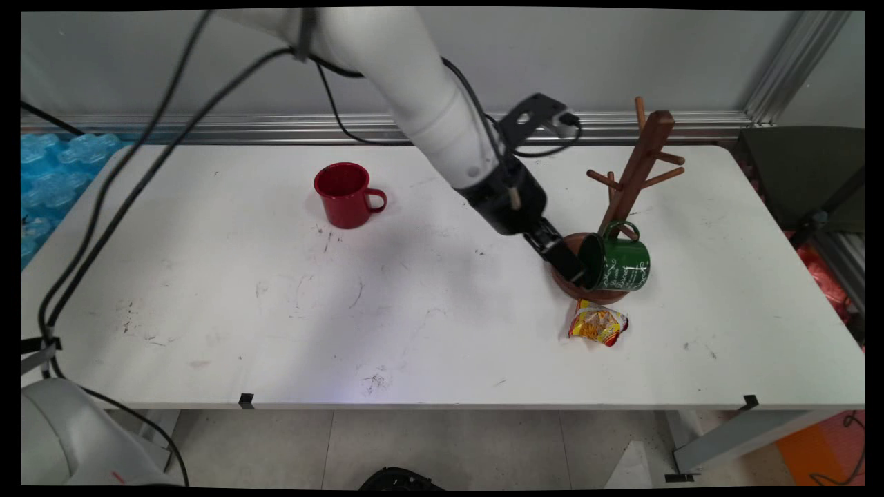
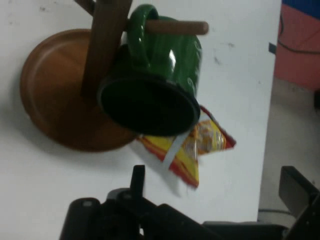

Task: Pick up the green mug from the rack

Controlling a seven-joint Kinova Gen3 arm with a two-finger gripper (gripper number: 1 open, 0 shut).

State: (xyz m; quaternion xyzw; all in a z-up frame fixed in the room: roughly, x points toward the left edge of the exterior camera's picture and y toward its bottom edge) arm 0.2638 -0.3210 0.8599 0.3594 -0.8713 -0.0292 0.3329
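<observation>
My gripper will grab the green mug by its rim [image 2: 162, 131] next, so the handle stays free to slide off the wooden peg [image 2: 185, 27].
A green mug [image 1: 618, 262] [image 2: 160, 75] hangs by its handle on a low peg [image 2: 180, 27] of the wooden mug tree [image 1: 639, 166], tilted with its mouth facing my gripper. The tree's round base [image 2: 50, 90] lies under it. My gripper [image 1: 568, 261] [image 2: 215, 175] is just left of the mug's rim, open, with nothing between its fingers. A yellow and red snack packet [image 1: 597, 324] [image 2: 200, 145] lies on the table just in front of the base. A red mug [image 1: 345, 195] stands upright further left, handle to the right.
Black cables hang from the arm across the table's left side. Blue bubble wrap [image 1: 48, 172] lies beyond the left edge and a dark chair [image 1: 801, 172] stands past the right edge. The tree's upper pegs [image 1: 663, 169] stick out above the mug.
</observation>
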